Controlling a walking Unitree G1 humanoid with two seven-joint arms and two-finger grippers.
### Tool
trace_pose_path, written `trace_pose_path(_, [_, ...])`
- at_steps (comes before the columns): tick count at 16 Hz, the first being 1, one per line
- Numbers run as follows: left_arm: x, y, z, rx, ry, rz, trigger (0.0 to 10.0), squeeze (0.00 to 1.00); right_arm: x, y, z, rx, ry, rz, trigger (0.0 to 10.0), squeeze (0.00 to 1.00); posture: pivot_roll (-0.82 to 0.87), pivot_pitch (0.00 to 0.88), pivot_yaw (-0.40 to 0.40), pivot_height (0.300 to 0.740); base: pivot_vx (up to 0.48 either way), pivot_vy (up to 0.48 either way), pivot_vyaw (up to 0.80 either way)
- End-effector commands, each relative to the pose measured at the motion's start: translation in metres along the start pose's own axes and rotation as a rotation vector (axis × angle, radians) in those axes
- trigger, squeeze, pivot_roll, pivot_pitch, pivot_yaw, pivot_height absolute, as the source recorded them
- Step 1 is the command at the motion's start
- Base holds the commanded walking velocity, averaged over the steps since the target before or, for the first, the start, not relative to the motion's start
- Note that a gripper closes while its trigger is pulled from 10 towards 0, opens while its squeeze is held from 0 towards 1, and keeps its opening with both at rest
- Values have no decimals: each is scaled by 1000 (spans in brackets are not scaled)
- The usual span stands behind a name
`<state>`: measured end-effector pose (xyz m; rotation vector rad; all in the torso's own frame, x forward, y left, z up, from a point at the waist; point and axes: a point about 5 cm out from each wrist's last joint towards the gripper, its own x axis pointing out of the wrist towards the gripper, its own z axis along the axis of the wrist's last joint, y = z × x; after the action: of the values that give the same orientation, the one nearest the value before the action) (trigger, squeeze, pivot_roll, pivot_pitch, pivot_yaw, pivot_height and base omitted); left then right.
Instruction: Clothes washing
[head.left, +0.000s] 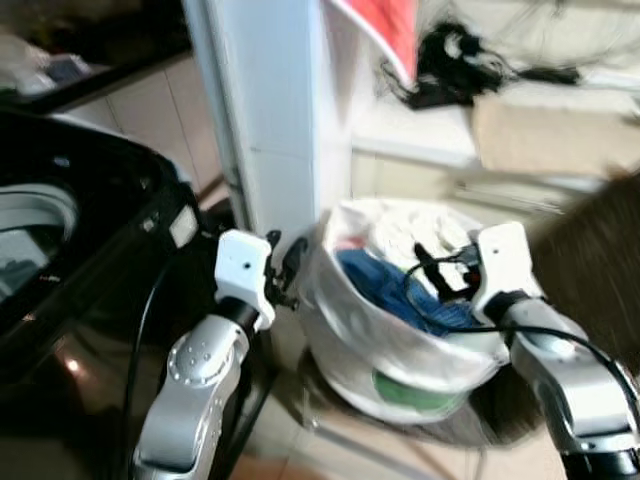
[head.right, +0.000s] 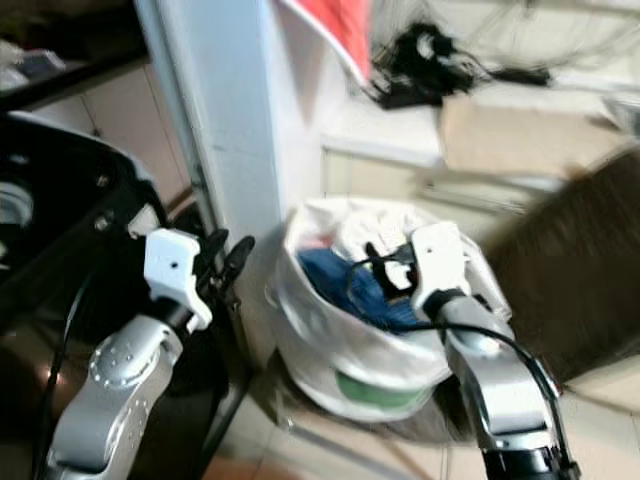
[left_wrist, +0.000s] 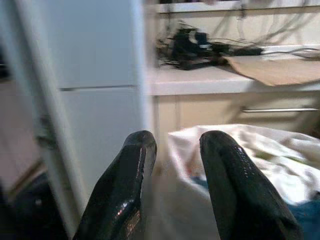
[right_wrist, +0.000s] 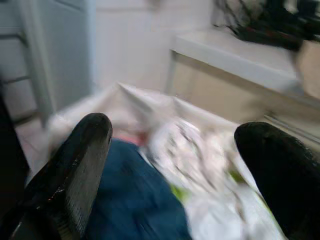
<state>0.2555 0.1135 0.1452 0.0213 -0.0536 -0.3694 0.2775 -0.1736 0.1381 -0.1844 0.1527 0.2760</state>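
Observation:
The robot's right gripper will next take hold of the blue jeans by their top (head.left: 372, 283) (right_wrist: 131, 185), so that the laundry gets into the washing machine.
A white laundry bag (head.left: 372, 345) stands on a brown cushioned seat, stuffed with clothes. A blue garment (head.left: 385, 285) lies on top, with white clothes (head.left: 405, 228) behind it. The black washing machine (head.left: 90, 300) is on my left, its drum opening (head.left: 30, 235) facing up. My left gripper (head.left: 285, 262) hovers at the bag's left rim, open and holding nothing; in the left wrist view its fingers (left_wrist: 135, 165) point past the bag's edge. My right gripper (head.left: 432, 268) hangs just above the blue garment (right_wrist: 132, 200), fingers (right_wrist: 90, 145) spread wide, open and not holding anything.
A white pillar (head.left: 270, 120) rises between the washing machine and the bag. Behind the bag a low white counter (head.left: 420, 135) carries black cables (head.left: 450, 55) and a sheet of cardboard (head.left: 550, 135). A red cloth (head.left: 385, 25) hangs above. A brown blurred shape (head.left: 590, 260) is at the right.

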Motion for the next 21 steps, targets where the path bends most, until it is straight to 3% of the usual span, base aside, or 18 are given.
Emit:
trace_pose_path(1, [-3,8,-1,9,10,33,10000,0,1,5,2,-16,10,31,10000,0,-53,4,12,740,0,0,0])
trace_pose_path(4, [-4,11,-3,25,24,35,10000,0,0,3,-3,-32,80,98,10000,0,-52,9,14,740,0,0,0])
trace_pose_path(5, [-4,12,-3,35,26,18,10000,0,0,0,-7,-38,126,139,10000,196,-50,11,16,740,0,0,0])
trace_pose_path(6, [-6,11,-3,34,25,-21,10000,0,-1,-3,-14,-36,192,215,10000,1000,-50,11,16,740,0,0,0])
trace_pose_path(11, [-6,9,-7,54,77,-105,10000,0,14,-27,-31,-54,342,264,10000,1000,-46,9,25,740,0,0,0])
trace_pose_path(13, [-11,-1,-10,49,123,-263,10000,0,24,-35,-48,-47,451,328,10000,1000,-42,12,30,740,0,0,0])
trace_pose_path(16, [-17,-5,-13,52,161,-343,10000,0,35,-36,-60,-54,527,367,10000,1000,-32,14,29,740,0,0,0])
trace_pose_path(18, [-18,-4,-11,57,167,-356,10000,0,40,-39,-73,-149,592,366,10000,1000,-18,19,28,740,0,0,0])
trace_pose_path(20, [-19,-5,-11,57,173,-368,10000,0,44,-36,-82,-128,607,362,10000,1000,-17,20,32,740,0,0,0])
trace_pose_path(21, [-20,-6,-11,56,179,-383,10000,0,43,-34,-91,-157,646,380,10000,0,-10,22,31,740,0,0,0])
